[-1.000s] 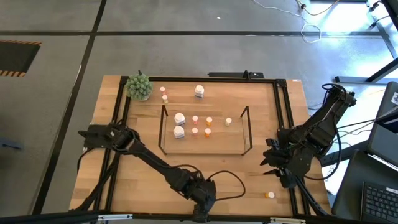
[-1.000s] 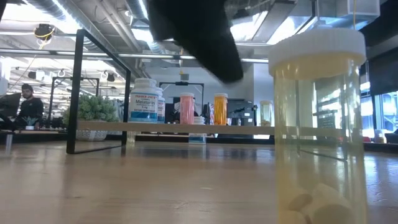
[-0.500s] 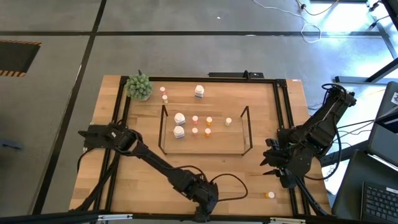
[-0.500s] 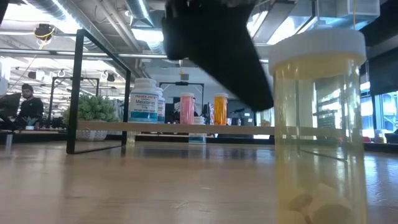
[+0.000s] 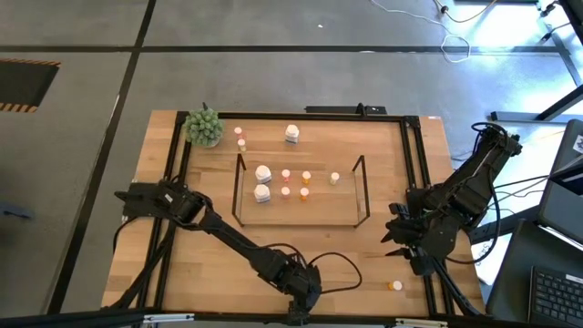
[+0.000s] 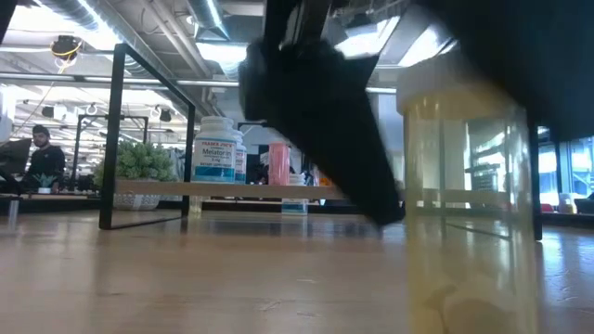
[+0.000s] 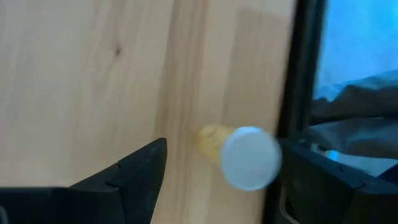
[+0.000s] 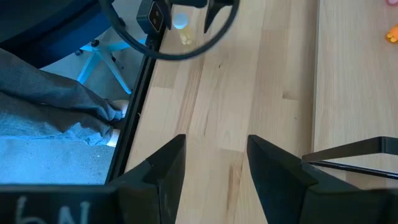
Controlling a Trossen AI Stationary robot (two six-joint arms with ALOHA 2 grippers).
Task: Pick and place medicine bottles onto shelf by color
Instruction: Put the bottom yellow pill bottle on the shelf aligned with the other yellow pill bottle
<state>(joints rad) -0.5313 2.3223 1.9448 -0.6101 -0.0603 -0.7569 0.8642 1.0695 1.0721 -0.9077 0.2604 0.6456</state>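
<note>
I should close my left gripper on the cap now. The white cap (image 7: 249, 157) is level between its fingers, so closing now would hold the yellowish clear bottle.
A yellowish clear bottle with a white cap (image 7: 249, 157) stands upright on the table by its near edge; it fills the low view (image 6: 469, 195). My left gripper (image 7: 217, 171) is open and points steeply down over it, one finger on each side of the cap. In the high view the left gripper (image 5: 302, 293) covers this bottle. The wire shelf (image 5: 319, 211) holds white (image 5: 263, 173), pink (image 5: 285, 174), orange (image 5: 306, 177) and cream (image 5: 334, 178) bottles. My right gripper (image 8: 214, 162) waits open at the table's right (image 5: 401, 239).
A white bottle (image 5: 291, 134) and two small pink ones (image 5: 240, 131) stand behind the shelf, beside a green plant (image 5: 203, 126). An orange bottle (image 5: 394, 285) stands near the right front corner. The black frame rail (image 7: 305, 74) runs just beside the yellowish bottle.
My left gripper has come down over the yellowish bottle. In the low view its dark fingers have sunk from above the cap to both sides of it, now hiding part of the cap. The bottle has stayed in place.
</note>
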